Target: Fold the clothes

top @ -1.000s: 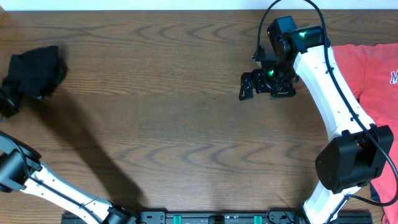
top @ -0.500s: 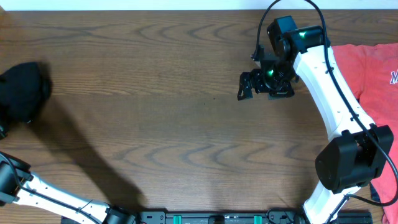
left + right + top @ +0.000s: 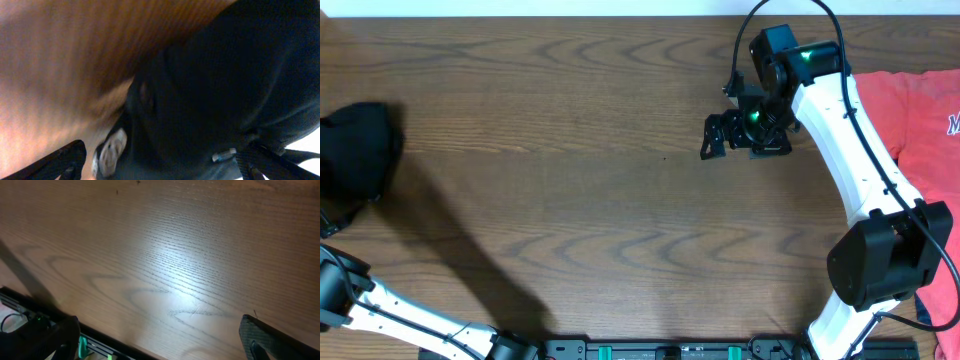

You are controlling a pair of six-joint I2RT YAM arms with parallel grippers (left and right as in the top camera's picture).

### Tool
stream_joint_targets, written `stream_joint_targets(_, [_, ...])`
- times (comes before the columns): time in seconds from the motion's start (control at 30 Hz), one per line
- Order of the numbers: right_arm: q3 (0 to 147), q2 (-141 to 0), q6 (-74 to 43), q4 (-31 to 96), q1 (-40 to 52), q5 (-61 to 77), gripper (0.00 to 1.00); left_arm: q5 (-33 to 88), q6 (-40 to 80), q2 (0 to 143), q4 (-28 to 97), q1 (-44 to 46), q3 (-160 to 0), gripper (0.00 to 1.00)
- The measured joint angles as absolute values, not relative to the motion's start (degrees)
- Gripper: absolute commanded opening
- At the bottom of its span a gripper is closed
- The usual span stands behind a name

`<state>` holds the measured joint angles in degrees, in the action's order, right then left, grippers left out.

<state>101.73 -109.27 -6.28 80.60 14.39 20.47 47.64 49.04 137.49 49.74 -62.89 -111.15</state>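
The black garment needs to be worked on a little more by my left gripper, which should reach over it again before it draws back toward my base, as an edge point(image 3: 127, 145) with a white label point(image 3: 112, 152) still sticks out beside its open fingers.
A bunched black garment point(image 3: 360, 150) lies at the table's far left edge. In the left wrist view the black garment point(image 3: 225, 85) fills most of the picture, with a small shiny spot near its lower edge. My left gripper point(image 3: 165, 167) is open, its fingers point(image 3: 65, 160) spread wide on either side of the cloth, not pinching it. A red garment point(image 3: 920, 120) lies at the table's right edge, partly under the right arm. My right gripper point(image 3: 715, 135) hovers open over bare wood point(image 3: 165, 265), right of centre at the back, with nothing between its fingers point(image 3: 270, 340).
The right arm's white link and black base point(image 3: 885, 260) stand at the front right. A black rail with green parts point(image 3: 660, 350) runs along the front edge. The left arm's white link point(image 3: 390, 305) reaches in from the front left.
The black garment has shifted left to the table's edge and settled, and my left gripper has gone from shut to open. The right arm has barely moved.
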Motion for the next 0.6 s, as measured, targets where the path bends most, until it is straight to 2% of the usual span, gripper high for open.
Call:
stream_joint_targets(0.33, [101.7, -109.3, -6.3, 80.5, 14.4, 20.8, 0.99, 44.1, 47.7, 122.0, 53.9, -62.8, -111.1, 0.99])
stream_joint_targets(0.47, [101.7, -109.3, -6.3, 80.3, 14.4, 20.9, 0.99, 43.5, 44.2, 115.7, 52.1, -62.0, -111.2, 0.36])
stream_joint_targets(0.5, [101.7, -109.3, -6.3, 80.2, 14.4, 20.9, 0.99, 43.2, 43.2, 114.7, 52.1, -61.4, -111.2, 0.06])
stream_joint_targets(0.6, [101.7, -109.3, -6.3, 80.0, 14.4, 20.9, 0.99, 42.2, 40.2, 113.9, 51.7, -59.0, -111.3, 0.06])
